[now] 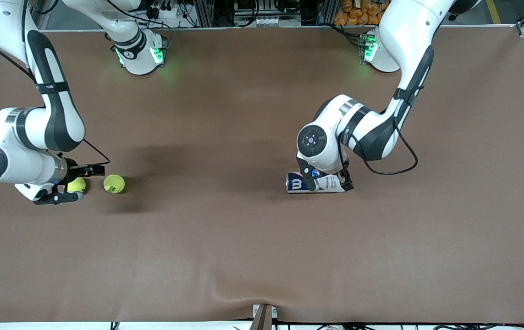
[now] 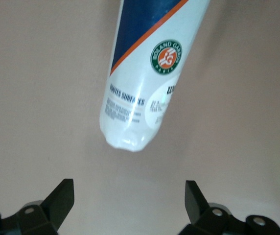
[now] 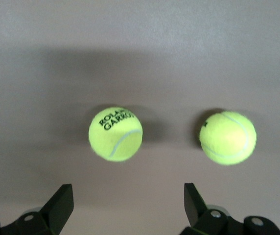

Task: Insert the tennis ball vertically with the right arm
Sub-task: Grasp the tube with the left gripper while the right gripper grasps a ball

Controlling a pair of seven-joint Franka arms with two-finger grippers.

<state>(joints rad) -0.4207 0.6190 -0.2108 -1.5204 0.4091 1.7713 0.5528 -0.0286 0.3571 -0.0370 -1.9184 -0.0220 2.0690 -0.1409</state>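
Observation:
I need to grab the printed ball with my right gripper next, by the felt sides on either side of its lettering (image 1: 114,184), to put it vertically into the tennis ball can (image 1: 295,184).
Two yellow-green tennis balls lie toward the right arm's end of the table. My right gripper (image 1: 78,184) hangs open over one ball (image 1: 77,185); the other ball (image 1: 114,184) lies free beside it. In the right wrist view both the printed ball (image 3: 115,133) and the plain ball (image 3: 227,137) lie ahead of the right gripper (image 3: 128,196), nothing between its fingers. A white and blue tennis ball can (image 1: 295,184) lies on its side mid-table. My left gripper (image 1: 327,182) hovers open over the can (image 2: 145,73), whose rounded end points at the left gripper (image 2: 128,196).
The brown table mat (image 1: 225,238) stretches wide around both spots. Both arm bases (image 1: 140,55) stand along the table edge farthest from the front camera. A small bracket (image 1: 264,316) sits at the nearest edge.

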